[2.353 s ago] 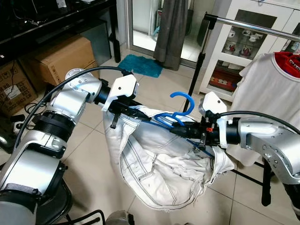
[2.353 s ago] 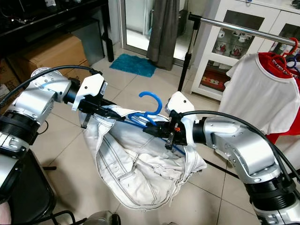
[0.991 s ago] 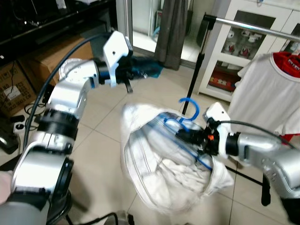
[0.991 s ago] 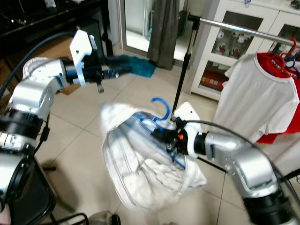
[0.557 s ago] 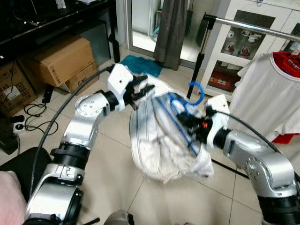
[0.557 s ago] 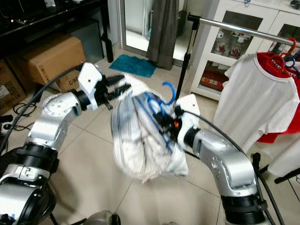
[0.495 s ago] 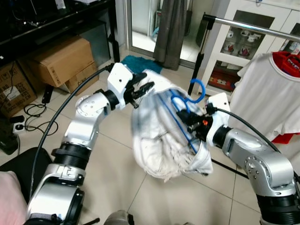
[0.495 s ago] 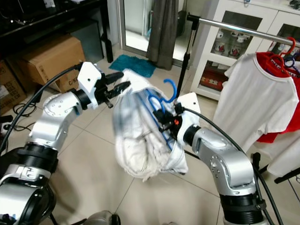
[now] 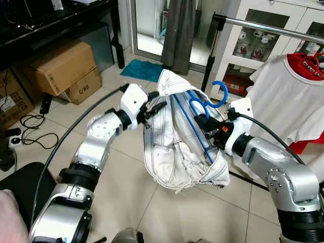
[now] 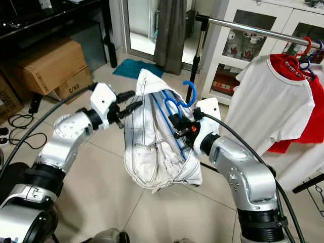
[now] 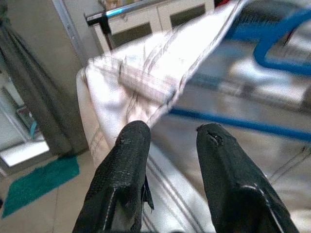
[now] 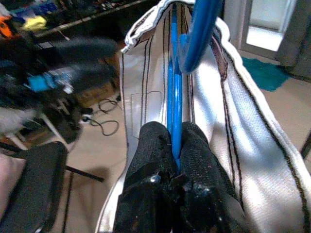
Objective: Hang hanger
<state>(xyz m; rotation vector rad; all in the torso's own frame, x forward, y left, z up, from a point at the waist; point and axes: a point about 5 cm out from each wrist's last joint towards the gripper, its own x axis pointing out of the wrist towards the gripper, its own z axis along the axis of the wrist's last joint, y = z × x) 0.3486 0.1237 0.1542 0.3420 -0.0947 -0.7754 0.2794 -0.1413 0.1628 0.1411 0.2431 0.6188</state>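
Note:
My left gripper pinches the garment by its upper hem edge next, which stands out from the hanger while the bunched cloth hangs slack.
A white garment hangs bunched on a blue hanger, held up in front of me over the tiled floor. My right gripper is shut on the hanger's blue wire just below the hook. At the garment's upper left edge, my left gripper stands open, and its fingers have the cloth's hem just beyond their tips. The metal clothes rail runs behind and above, to the right. The hook is below the rail, apart from it.
A white T-shirt on a red hanger hangs on the rail at right, with its black post behind the garment. A white glass cabinet stands behind. Cardboard boxes, a floor cable and a teal mat lie at left.
My left gripper let go of the garment, swung up and away, then returned to its upper edge. The right gripper turned the hanger, and the garment now hangs narrower and still.

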